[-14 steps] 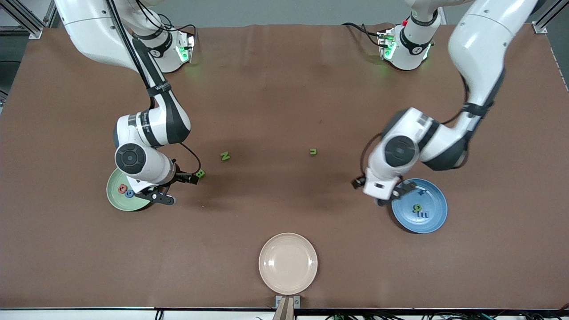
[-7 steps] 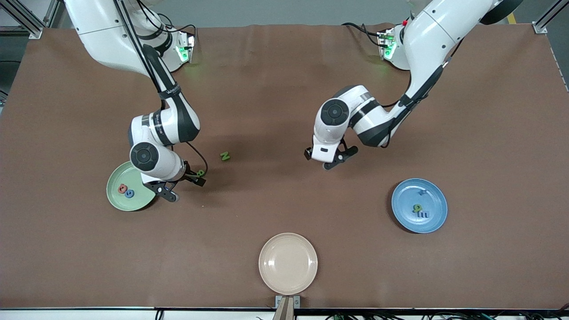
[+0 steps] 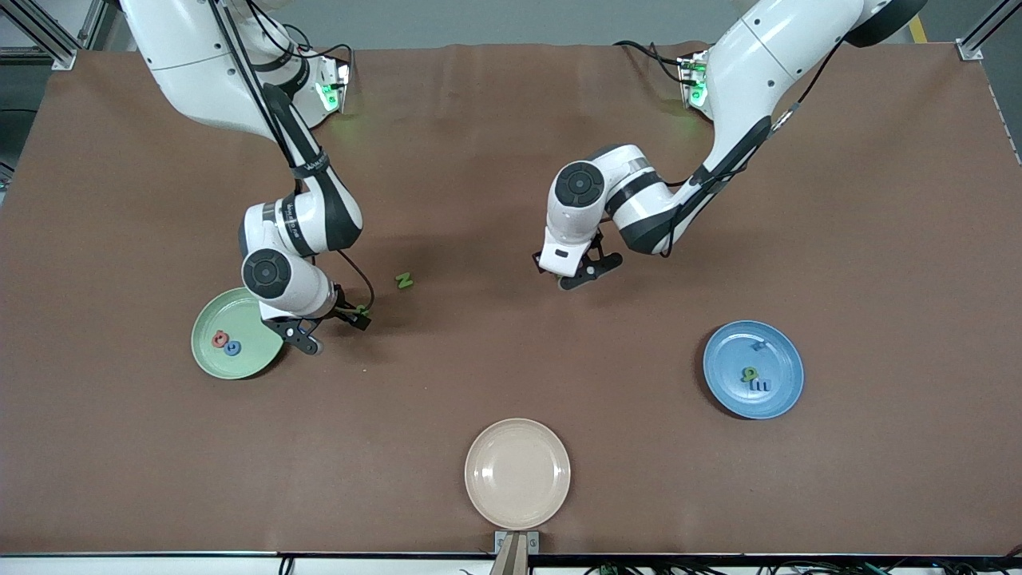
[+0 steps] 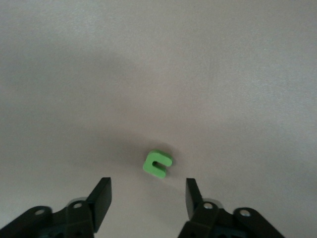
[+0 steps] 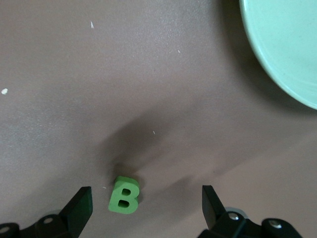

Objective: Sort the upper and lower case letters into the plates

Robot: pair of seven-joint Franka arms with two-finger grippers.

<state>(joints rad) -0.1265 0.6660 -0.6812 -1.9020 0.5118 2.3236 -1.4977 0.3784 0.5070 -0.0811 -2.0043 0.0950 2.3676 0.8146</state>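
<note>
I should next grab the green B with my right gripper by its straight spine and rounded bumps, to sort upper case letters onto the pale green plate [image 3: 239, 367] [image 5: 287, 49].
A green letter B [image 5: 124, 195] lies on the brown table beside the pale green plate [image 3: 239, 367], between the fingers of my open right gripper [image 5: 146, 207], which hangs low over it [image 3: 334, 331]. The plate [image 5: 287, 49] holds a red letter [image 3: 218, 339] and a blue letter [image 3: 232, 348]. My open left gripper [image 4: 147, 196] hovers over a small green letter u [image 4: 158, 163] at mid-table; in the front view the gripper [image 3: 568, 275] hides that letter. A green N [image 3: 404, 280] lies between the two grippers. The blue plate [image 3: 722, 391] holds three letters, among them a green one [image 3: 749, 373] and a blue m [image 3: 762, 386].
A beige plate [image 3: 517, 473] sits at the table edge nearest the front camera, with nothing in it. Small white specks [image 5: 4, 91] dot the table near the B.
My left gripper has swung from over the blue plate to over the green u at mid-table. My right gripper has moved only a little, staying close to the B.
</note>
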